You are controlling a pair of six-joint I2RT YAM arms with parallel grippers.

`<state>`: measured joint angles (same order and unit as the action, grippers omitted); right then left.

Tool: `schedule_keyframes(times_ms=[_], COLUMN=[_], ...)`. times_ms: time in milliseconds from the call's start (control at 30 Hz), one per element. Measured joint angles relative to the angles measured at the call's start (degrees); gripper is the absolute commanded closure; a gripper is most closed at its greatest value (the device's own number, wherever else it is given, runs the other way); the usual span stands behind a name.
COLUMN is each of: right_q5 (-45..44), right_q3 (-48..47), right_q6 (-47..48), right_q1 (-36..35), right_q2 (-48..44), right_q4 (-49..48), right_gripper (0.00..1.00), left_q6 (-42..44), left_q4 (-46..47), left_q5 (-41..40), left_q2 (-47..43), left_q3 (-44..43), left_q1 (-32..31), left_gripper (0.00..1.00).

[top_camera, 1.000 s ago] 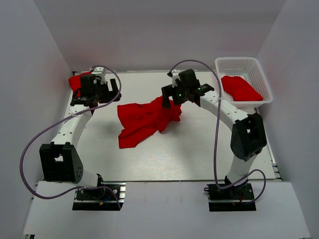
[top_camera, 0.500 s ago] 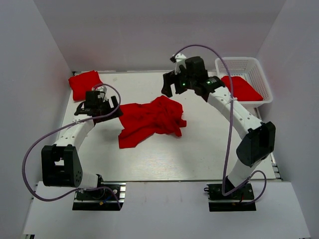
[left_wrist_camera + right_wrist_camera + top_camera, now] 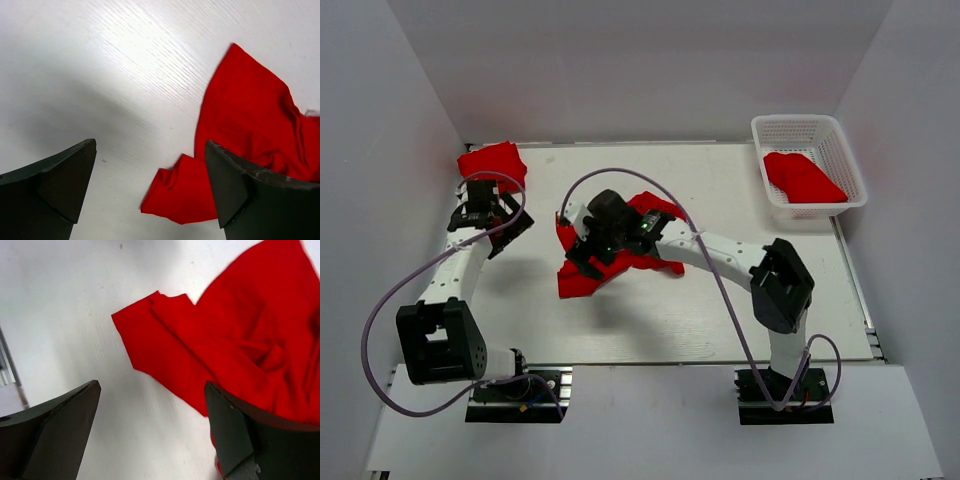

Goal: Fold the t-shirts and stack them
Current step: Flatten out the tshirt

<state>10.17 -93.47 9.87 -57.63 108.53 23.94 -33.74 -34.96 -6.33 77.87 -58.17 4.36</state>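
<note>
The robot's right gripper should reach the crumpled red t-shirt (image 3: 632, 250) and pinch its protruding edge (image 3: 572, 287), so that cloth stays free for the left gripper to spread for folding.
A crumpled red t-shirt (image 3: 632, 250) lies spread in the middle of the table. My right gripper (image 3: 582, 252) hovers over its left part, open. In the right wrist view that t-shirt (image 3: 240, 335) fills the upper right, and the right gripper (image 3: 151, 385) is empty, just off the cloth's edge. A folded red t-shirt (image 3: 492, 160) lies at the back left corner. My left gripper (image 3: 490, 222) stands just in front of it, open. In the left wrist view the left gripper (image 3: 150, 144) is over bare table, with a red t-shirt edge (image 3: 245, 125) to its right.
A white lattice basket (image 3: 840, 140) stands at the back right with another red t-shirt (image 3: 802, 177) inside. The right arm (image 3: 720, 250) stretches low across the table's middle. White walls close in the left, back and right sides.
The right arm swung from the back, near the basket, down and left over the crumpled t-shirt. The left gripper moved down and to the front, and slightly left. Both stayed open.
</note>
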Motion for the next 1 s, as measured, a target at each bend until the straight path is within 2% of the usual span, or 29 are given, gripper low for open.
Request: schedule_keyframes(times_ms=[133,367,567,633,667,767,833,867,900,1000], right_q5=[-3.08,-8.61,-11.34,-11.58,-11.65,-11.15,-11.23,-11.21,-10.97,-9.44], right_q3=[0.70,0.28,-3.28,-3.78,-3.98,-4.02,-3.98,-3.74,-3.45,-1.29], right_q6=[1.95,4.50,4.79,4.74,4.70,4.22,4.07,3.65,4.02,2.89], right_q1=[-2.47,-2.12,-1.92,-1.99,-2.01,-2.01,-1.95,-1.88,-1.84,-1.46], right_q2=[4.55,14.99,18.36,18.97,19.34,20.11,20.20,20.20,20.17,19.17], right_q4=[-2.71,-4.85,-6.67,-7.61,-7.91,-8.81,-9.27,-9.46,-9.88,-12.04], right_gripper=[0.10,0.14,0.25,0.32,0.41,0.62,0.72,0.88,0.98,1.00], left_q6=[-0.83,-0.55,0.59,0.94,1.18,1.60,2.01,2.25,2.45,3.32], left_q4=[-1.70,-2.78,-2.84,-2.95,-2.95,-2.80,-2.75,-2.75,-2.73,-2.23], left_q5=[-0.98,0.66,3.23,3.93,4.15,4.48,4.72,4.85,4.90,5.22], left_q2=[-2.05,-10.25,-10.86,-10.84,-10.80,-10.80,-10.78,-10.78,-10.78,-10.69], left_q3=[0.22,3.15,4.04,4.20,4.22,4.37,4.44,4.46,4.46,4.48], left_q1=[2.38,4.48,4.96,5.11,5.18,5.29,5.44,5.55,5.66,6.08], left_gripper=[0.01,0.01,0.01,0.01,0.01,0.01,0.01,0.01,0.01,0.01])
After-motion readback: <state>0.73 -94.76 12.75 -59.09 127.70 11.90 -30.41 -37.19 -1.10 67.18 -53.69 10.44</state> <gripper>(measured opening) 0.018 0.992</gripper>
